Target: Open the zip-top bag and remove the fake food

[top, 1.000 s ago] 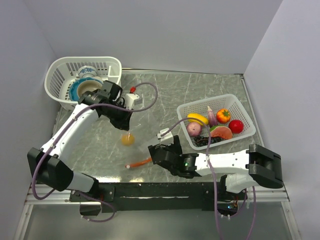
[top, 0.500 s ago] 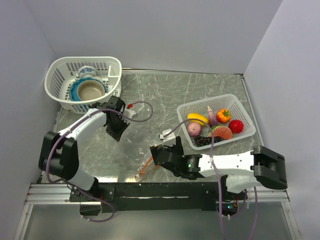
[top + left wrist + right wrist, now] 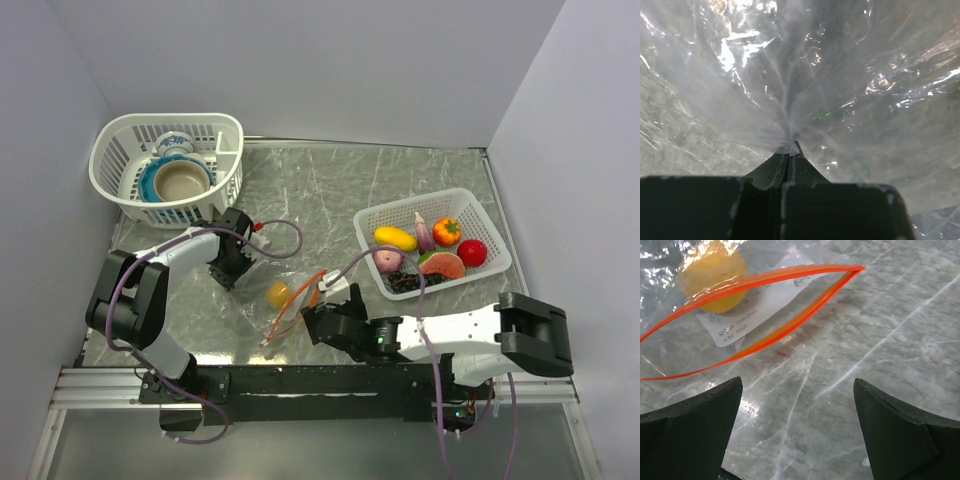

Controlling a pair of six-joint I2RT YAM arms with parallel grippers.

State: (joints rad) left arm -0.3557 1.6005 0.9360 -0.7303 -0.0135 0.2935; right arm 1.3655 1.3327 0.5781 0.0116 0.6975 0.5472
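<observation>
My right gripper reaches through the bag's opening next and grabs the yellow fake food (image 3: 279, 294) (image 3: 714, 276) by its sides to remove it.
The zip-top bag (image 3: 262, 290) lies on the table, its orange zip strip (image 3: 296, 297) gaping open toward my right arm. A yellow fake food (image 3: 279, 294) sits inside near the mouth. My left gripper (image 3: 228, 268) is shut on the bag's closed far end; the left wrist view shows the fingers (image 3: 790, 150) pinching crinkled clear plastic (image 3: 805, 75). My right gripper (image 3: 316, 320) is open and empty just before the mouth. In the right wrist view the gripper (image 3: 797, 407) faces the open strip (image 3: 765, 280) with the yellow piece (image 3: 712, 275) behind it.
A white basket (image 3: 480, 222) at right holds several fake foods, among them a tomato (image 3: 471, 252) and an eggplant (image 3: 424, 232). A taller white basket (image 3: 225, 128) at the back left holds blue-and-white bowls and a cup. Walls stand close on the left, back and right.
The left gripper has come down toward the near left with the bag. The bag, held up before, now lies flat with its mouth open. The right gripper has stayed open.
</observation>
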